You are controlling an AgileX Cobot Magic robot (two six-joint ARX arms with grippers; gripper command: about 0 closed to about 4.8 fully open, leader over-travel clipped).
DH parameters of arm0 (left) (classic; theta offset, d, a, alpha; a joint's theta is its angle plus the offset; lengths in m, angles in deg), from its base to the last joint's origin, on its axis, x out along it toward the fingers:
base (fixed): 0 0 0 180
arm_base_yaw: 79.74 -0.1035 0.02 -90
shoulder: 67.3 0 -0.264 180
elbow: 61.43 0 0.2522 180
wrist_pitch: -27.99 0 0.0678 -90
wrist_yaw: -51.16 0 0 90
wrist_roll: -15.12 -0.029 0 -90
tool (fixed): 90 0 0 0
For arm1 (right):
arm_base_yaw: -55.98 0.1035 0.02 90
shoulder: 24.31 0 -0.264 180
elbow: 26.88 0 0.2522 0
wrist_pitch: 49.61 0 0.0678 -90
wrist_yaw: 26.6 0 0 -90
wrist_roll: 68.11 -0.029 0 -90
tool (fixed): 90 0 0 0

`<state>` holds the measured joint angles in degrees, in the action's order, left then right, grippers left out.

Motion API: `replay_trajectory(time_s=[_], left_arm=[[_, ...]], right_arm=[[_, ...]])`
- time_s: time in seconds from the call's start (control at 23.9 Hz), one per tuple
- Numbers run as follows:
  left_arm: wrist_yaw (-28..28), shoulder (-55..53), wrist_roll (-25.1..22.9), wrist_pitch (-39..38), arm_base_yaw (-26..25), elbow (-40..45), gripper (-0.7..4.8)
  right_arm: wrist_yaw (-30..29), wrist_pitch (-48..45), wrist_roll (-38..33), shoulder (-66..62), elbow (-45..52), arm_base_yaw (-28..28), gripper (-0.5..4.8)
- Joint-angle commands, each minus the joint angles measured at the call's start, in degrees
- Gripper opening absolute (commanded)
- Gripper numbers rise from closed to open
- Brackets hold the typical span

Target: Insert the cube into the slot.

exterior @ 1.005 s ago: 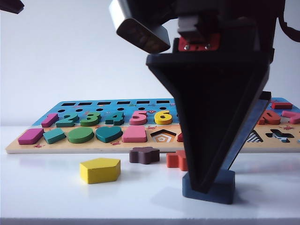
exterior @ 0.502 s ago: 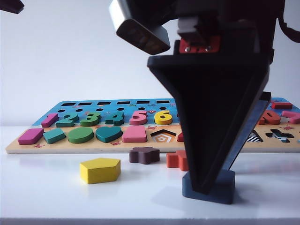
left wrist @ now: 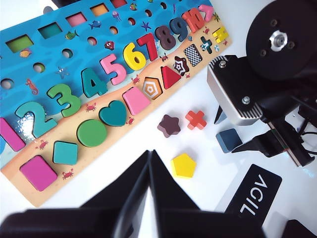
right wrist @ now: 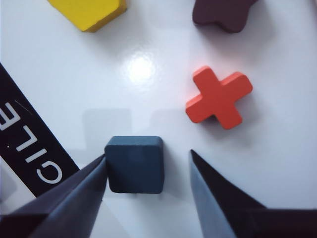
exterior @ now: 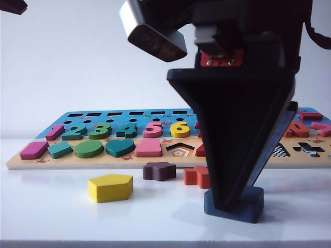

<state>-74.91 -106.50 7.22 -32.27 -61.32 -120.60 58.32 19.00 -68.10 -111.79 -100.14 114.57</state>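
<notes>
The right gripper grabs the cube by its opposite upright sides next, so the cube's flat bottom stays free to enter the checkered slot (exterior: pixel 280 151).
The cube (right wrist: pixel 134 163), a dark navy block, lies flat on the white table in front of the puzzle board (exterior: pixel 77 161). My right gripper (right wrist: pixel 148 154) stands open, straddling it. One finger (right wrist: pixel 84 186) touches the cube's side, and a strip of bare table separates the other finger (right wrist: pixel 213 193) from it. In the exterior view that gripper's black finger (exterior: pixel 232 129) hides part of the cube (exterior: pixel 253 204). The slot (left wrist: pixel 193 54), with its checkered bottom, is in the board near the far end (exterior: pixel 281 151). My left gripper (left wrist: pixel 150 152) hovers shut and holds nothing, short of the yellow block.
A yellow pentagon block (exterior: pixel 110 187), a brown star block (exterior: pixel 159 170) and an orange cross block (right wrist: pixel 219 97) lie loose between the cube and the board. A black lettered plate (right wrist: pixel 29 134) lies right beside the cube.
The right gripper's jaws have narrowed around the cube, and the cube has been nudged slightly to the right in the exterior view. The loose blocks and the board have stayed put.
</notes>
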Motion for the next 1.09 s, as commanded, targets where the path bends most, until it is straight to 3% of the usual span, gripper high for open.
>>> replay_trajectory(time_s=[0.04, 0.33, 0.75, 1.09], left_arm=[[-0.3, 0.1, -0.1, 0.8, 0.0, -0.3, 0.1], [-0.3, 0.1, -0.1, 0.8, 0.0, -0.3, 0.1], [-0.3, 0.1, -0.1, 0.8, 0.0, -0.3, 0.1], [-0.3, 0.1, 0.0, 0.8, 0.0, -0.3, 0.09]], right_arm=[[-0.2, 0.2, 0.0, -0.1, -0.1, 0.1, 2.56], [-0.2, 1.2, 0.0, -0.1, -0.1, 0.1, 2.07], [0.9, 2.9, -0.5, 1.1, -1.7, 0.0, 1.86], [7.0, 3.1, -6.8, 5.9, -6.8, -0.7, 1.74]])
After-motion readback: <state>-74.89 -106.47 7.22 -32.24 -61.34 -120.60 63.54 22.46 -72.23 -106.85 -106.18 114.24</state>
